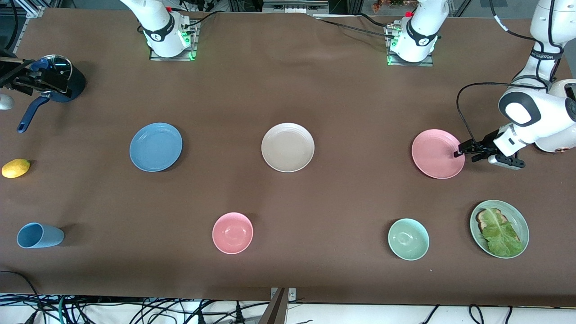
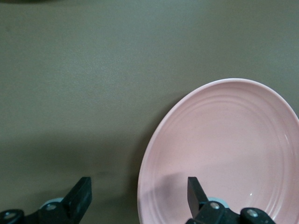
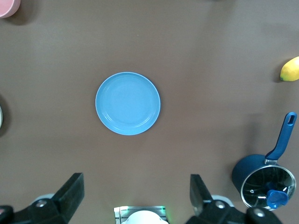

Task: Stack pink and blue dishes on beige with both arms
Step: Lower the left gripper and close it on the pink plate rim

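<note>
I should close my left gripper on the plate now, because its fingers are on both sides of the pink plate's rim [image 1: 460, 158] [image 2: 144, 169], low down.
The pale pink plate [image 1: 436, 153] lies toward the left arm's end of the table. My left gripper [image 1: 459, 153] is open and low at its rim. In the left wrist view one finger is over the pink plate [image 2: 224, 149] and the other is outside it over the table, so the left gripper [image 2: 140, 186] straddles the rim. The beige plate [image 1: 287, 147] sits mid-table with nothing on it. The blue plate [image 1: 155, 146] lies toward the right arm's end. My right gripper [image 3: 135, 186] is open, high above the table, with the blue plate [image 3: 127, 103] well below it.
Nearer the camera stand a pink bowl [image 1: 232, 232], a pale green bowl [image 1: 408, 239], a green plate [image 1: 518, 215] with toast and lettuce, and a blue cup [image 1: 39, 235] on its side. A lemon [image 1: 15, 168] and a blue lidded pot [image 1: 60, 81] sit at the right arm's end.
</note>
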Controlling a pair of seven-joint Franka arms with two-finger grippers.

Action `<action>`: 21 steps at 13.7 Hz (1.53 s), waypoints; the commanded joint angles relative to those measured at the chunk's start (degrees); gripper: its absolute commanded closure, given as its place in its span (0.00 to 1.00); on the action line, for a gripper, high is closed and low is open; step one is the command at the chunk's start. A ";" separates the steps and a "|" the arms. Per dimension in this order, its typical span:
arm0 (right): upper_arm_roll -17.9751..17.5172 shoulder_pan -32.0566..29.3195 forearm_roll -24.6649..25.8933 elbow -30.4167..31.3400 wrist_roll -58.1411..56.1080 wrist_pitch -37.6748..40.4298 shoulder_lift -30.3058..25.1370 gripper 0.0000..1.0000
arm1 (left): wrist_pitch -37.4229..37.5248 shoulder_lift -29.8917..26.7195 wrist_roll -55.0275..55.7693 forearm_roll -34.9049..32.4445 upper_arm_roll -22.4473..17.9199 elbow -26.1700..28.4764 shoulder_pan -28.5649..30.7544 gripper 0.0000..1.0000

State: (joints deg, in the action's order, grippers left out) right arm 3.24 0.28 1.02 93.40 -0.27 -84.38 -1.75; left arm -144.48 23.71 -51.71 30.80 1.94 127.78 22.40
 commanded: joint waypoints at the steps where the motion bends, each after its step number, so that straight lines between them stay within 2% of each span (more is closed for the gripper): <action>1: -0.07 -0.55 -0.93 0.21 -0.88 0.36 -0.27 0.00 | -0.63 0.90 -1.11 1.90 -0.36 -1.22 -1.22 0.13; 2: -0.07 -0.55 -0.93 0.21 -0.88 0.36 -0.27 0.00 | -0.72 0.90 -1.11 1.81 -0.45 -1.22 -1.22 0.19; 4: -0.07 -0.55 -0.93 0.21 -0.88 0.36 -0.27 0.00 | -0.72 0.72 -1.20 1.81 -0.36 -1.22 -1.22 0.39; 7: -0.07 -0.55 -0.93 0.21 -0.88 0.36 -0.27 0.00 | -0.54 0.55 -1.46 1.81 -0.45 -1.22 -1.22 0.88; 8: -0.16 -0.55 -0.93 0.21 -0.88 0.36 -0.27 0.00 | -0.54 0.46 -1.64 1.81 -0.45 -1.22 -1.22 0.97; 9: -0.08 -0.55 -0.93 0.12 -0.88 0.36 -0.27 0.00 | -0.45 0.28 -1.64 1.81 -0.45 -1.13 -1.22 1.00; 17: -0.07 -0.55 -0.93 0.21 -0.88 0.36 -0.27 0.00 | 0.16 -0.59 -1.46 1.81 -0.45 -1.13 -1.04 1.00; 21: -0.07 -0.55 -0.93 0.21 -0.88 0.44 -0.27 0.00 | 5.33 -5.24 -0.94 1.28 -0.54 -1.22 -1.04 1.00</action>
State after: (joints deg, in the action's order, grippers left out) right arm 3.24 0.28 1.01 93.40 -0.27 -84.32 -1.75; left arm -142.39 21.96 -51.82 30.80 1.94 126.34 21.74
